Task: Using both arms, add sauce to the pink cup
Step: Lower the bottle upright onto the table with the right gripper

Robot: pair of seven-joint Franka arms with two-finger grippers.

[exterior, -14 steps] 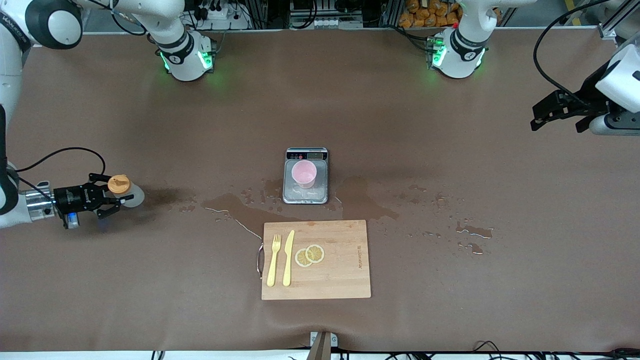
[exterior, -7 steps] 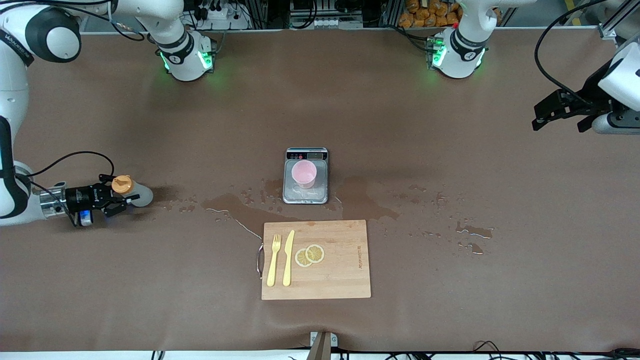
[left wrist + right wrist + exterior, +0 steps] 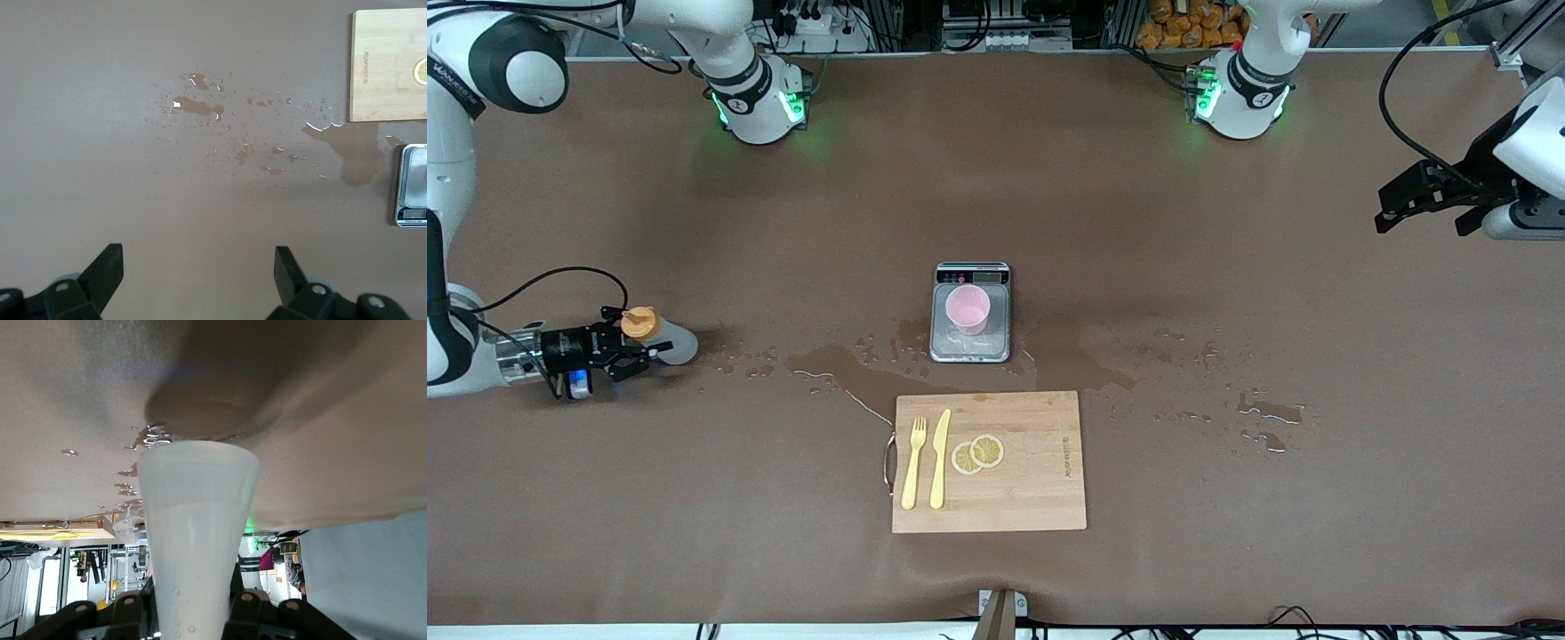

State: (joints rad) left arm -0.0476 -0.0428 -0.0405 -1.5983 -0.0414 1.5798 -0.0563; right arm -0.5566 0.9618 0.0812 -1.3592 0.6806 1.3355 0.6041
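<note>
My right gripper opens now, since the sauce bottle's base [image 3: 683, 352] sits at the brown tabletop in the front view and the bottle would stand.
The sauce bottle [image 3: 671, 345], whitish with an orange cap, is upright at the right arm's end of the table, its base at or just above the brown cover. My right gripper [image 3: 645, 342] is shut on its body. In the right wrist view the bottle [image 3: 197, 520] fills the gap between the fingers [image 3: 243, 603]. The pink cup [image 3: 967, 308] stands on a small scale [image 3: 971, 345] at mid-table. My left gripper [image 3: 1418, 200] is open and empty, up in the air over the left arm's end of the table; its wrist view shows it [image 3: 199, 267] over bare cover.
A wooden cutting board [image 3: 1032, 498] with a yellow fork [image 3: 912, 462], knife [image 3: 940, 458] and lemon slices [image 3: 978, 453] lies nearer the front camera than the scale. Wet patches [image 3: 845, 364] spread around the scale and toward the left arm's end [image 3: 1267, 413].
My right gripper has lowered the sauce bottle toward the table and drawn slightly toward the right arm's end. The left arm has barely moved.
</note>
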